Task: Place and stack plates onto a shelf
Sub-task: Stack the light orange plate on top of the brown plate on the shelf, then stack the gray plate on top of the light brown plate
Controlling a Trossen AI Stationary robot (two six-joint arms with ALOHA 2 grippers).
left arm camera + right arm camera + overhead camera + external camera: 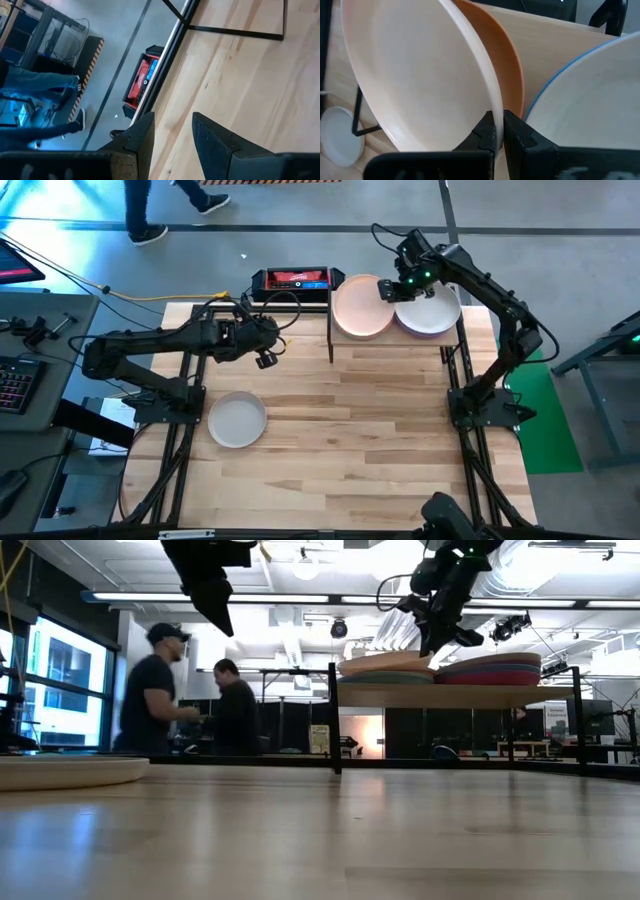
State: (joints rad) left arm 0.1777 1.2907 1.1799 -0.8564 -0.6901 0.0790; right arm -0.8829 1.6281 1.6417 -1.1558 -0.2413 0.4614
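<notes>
The robot's right gripper needs to let go of the cream plate now, as the cream plate's lower edge rests over the salmon-brown plate [512, 75] in the right wrist view.
My right gripper [390, 288] is shut on a cream plate [360, 307] over the left stack on the shelf [450, 696]. Under that plate lie a salmon-brown plate [512, 75] and a teal one [385, 678]. The right stack [490, 671] shows purple, magenta and blue rims, with a pale plate [432, 313] on top. A grey plate [237, 421] lies flat on the table near its left edge. My left gripper [266, 356] hangs open above the table, left of the shelf, touching nothing. My right gripper pinches the cream plate's rim [494, 112] between its two fingers, on the side next to the right stack. The fingers come from above, pointing down. The plate is tilted, its held edge raised and its opposite edge [345, 666] resting on the left stack.
Black shelf posts [333, 715] stand on the table's far part. A red and black device [292, 280] sits beyond the far edge. Two people [190, 700] stand in the room behind. Bare wood spreads between the grey plate and the right arm's base [485, 405].
</notes>
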